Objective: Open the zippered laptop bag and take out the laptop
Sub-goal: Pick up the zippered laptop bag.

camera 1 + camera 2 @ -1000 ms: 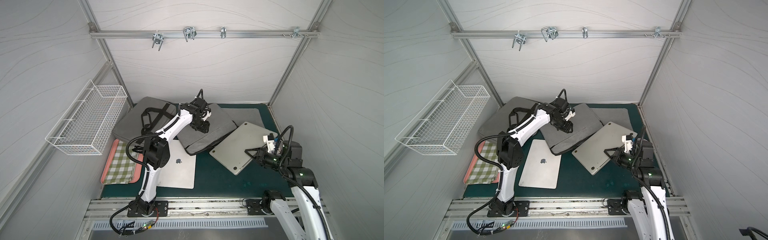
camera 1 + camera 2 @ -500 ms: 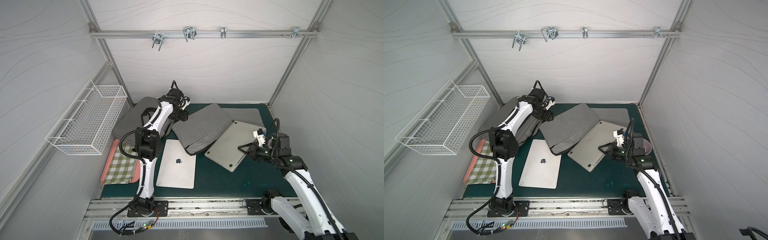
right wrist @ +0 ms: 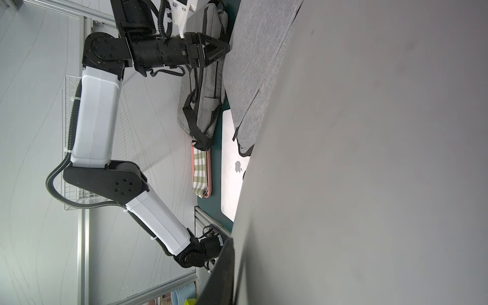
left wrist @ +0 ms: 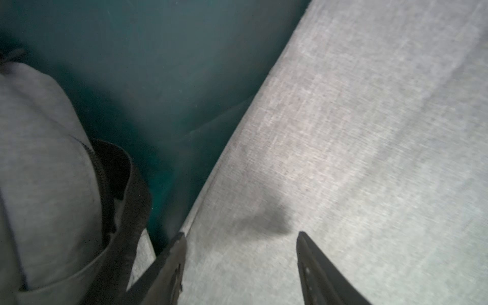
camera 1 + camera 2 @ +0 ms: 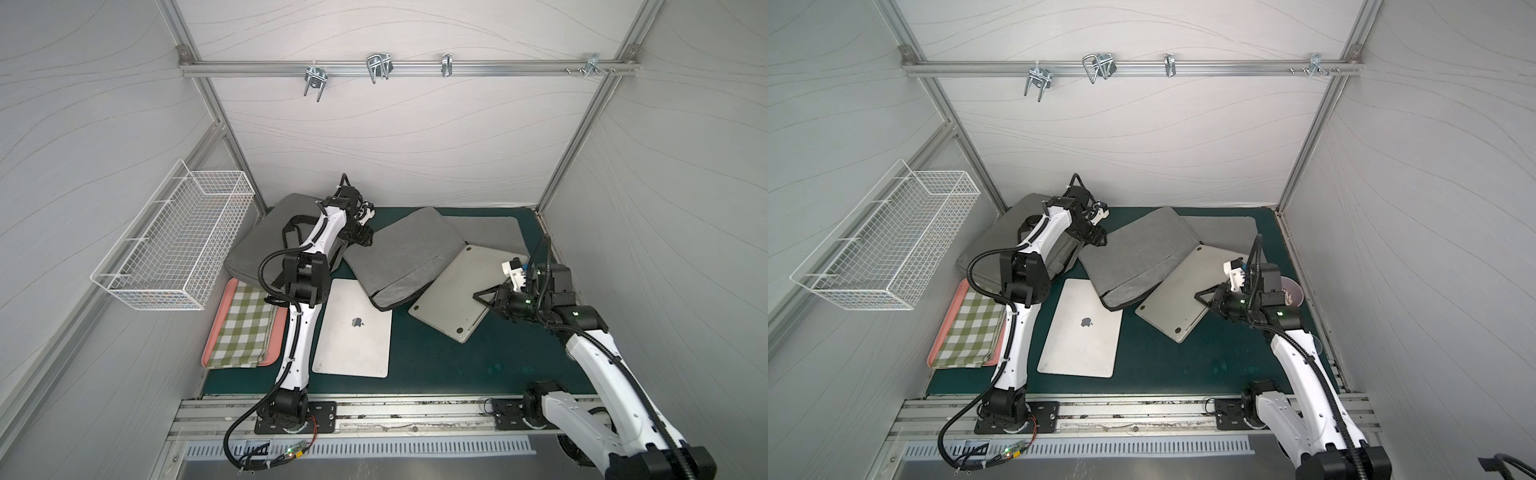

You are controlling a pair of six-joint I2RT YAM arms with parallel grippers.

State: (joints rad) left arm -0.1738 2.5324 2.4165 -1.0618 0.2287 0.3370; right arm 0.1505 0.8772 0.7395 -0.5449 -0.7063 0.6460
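Observation:
My left gripper should next grab the zippered laptop bag by its edge opposite the laptop, to pull the bag from the laptop.
The grey zippered laptop bag (image 5: 405, 253) (image 5: 1133, 253) lies slantwise mid-mat in both top views. The silver laptop (image 5: 453, 291) (image 5: 1179, 291) lies underside up against the bag's right edge, and whether it touches the bag I cannot tell. My right gripper (image 5: 484, 300) (image 5: 1204, 300) is shut on the laptop's right edge; the right wrist view shows one finger (image 3: 224, 277) flat against the laptop (image 3: 369, 158). My left gripper (image 5: 365, 239) (image 5: 1100, 241) (image 4: 241, 234) hovers open over the bag's far left corner (image 4: 343, 132), holding nothing.
A second silver laptop (image 5: 353, 328), logo up, lies at the front, partly under the bag. A grey strapped bag (image 5: 266, 245) sits back left and another grey sleeve (image 5: 494, 228) back right. A pink tray (image 5: 216, 332) holds a checked cloth. A wire basket (image 5: 174, 237) hangs on the left wall.
My left arm left the top of the bag, swung to the back left, then came to the bag's far left corner with jaws wider. My right gripper carried the laptop leftward toward the bag.

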